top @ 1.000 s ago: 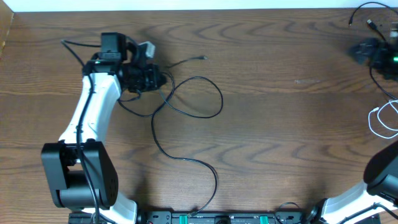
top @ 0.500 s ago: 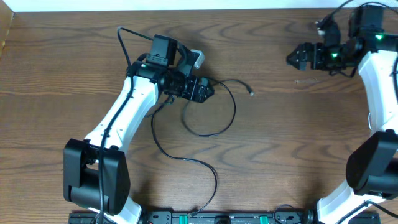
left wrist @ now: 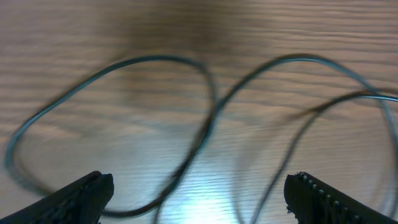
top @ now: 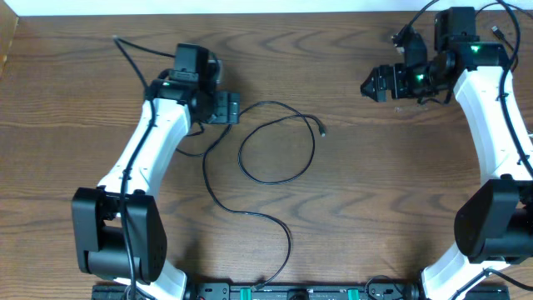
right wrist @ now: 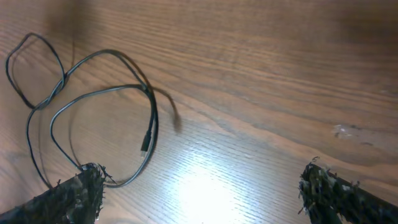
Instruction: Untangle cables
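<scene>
I should next pick up the black cable (top: 277, 142) with my left gripper by the loop (top: 215, 143) beside its crossing. The plug end then stays free to untangle.
A thin black cable (top: 277, 142) lies in a loop on the wooden table, its small plug (top: 322, 129) at the loop's right end; a tail runs down toward the front edge. My left gripper (top: 236, 108) is open just left of the loop and holds nothing. From the left wrist the cable (left wrist: 211, 118) crosses itself in blurred loops ahead of the open gripper (left wrist: 199, 196). At the upper right, my right gripper (top: 368, 86) is open, faces left and holds nothing. In the right wrist view the cable (right wrist: 99, 93) and its plug (right wrist: 145, 144) lie left of the gripper (right wrist: 205, 196).
The cable's tail (top: 287, 237) reaches the strip between the arm bases at the front edge. Another thin black cord with a small plug (top: 497, 32) shows at the top right corner, behind the right arm. The table's back edge (top: 266, 12) borders a white wall.
The left gripper has opened, let go of the black cable and drawn back left; the loop now lies mid-table. The right arm has swung in from the far right edge toward the left.
</scene>
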You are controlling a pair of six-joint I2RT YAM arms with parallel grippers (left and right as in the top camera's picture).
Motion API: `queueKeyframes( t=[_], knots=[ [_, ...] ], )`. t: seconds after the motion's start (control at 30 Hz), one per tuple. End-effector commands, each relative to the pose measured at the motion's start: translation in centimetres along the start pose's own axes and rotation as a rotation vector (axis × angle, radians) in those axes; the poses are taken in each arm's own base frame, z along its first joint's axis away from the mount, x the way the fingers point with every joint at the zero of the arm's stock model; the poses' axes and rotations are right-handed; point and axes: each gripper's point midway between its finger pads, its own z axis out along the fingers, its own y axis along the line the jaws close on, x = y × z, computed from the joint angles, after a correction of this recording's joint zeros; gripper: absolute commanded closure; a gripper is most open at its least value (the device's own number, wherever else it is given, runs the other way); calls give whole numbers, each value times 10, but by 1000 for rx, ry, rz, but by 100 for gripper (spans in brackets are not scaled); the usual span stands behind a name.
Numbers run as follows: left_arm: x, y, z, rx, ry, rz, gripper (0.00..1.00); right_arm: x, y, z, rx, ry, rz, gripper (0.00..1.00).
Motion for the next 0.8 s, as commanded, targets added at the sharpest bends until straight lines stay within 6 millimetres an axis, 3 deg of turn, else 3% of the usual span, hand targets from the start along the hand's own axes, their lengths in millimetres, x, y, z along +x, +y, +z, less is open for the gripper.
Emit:
queueKeyframes(
  t=[0.0,0.2,0.33,0.47,0.63,0.77],
  knots=[
    [4,35,-1,-124,16,-54,7,-2,15,-2,-9,-5,-47,2],
    [21,68,6,-227,91,-131,7,-1,21,0,-13,1,-61,2],
    [23,73,12,-233,99,-167,7,-2,22,1,-15,0,-66,2],
    [11,74,13,-236,51,-162,7,1,23,1,-16,11,-61,2],
    [-2,75,22,-230,27,26,6,5,23,1,-15,26,-73,2],
    [10,75,44,-198,112,278,5,5,22,1,-13,27,-73,2]
  ],
)
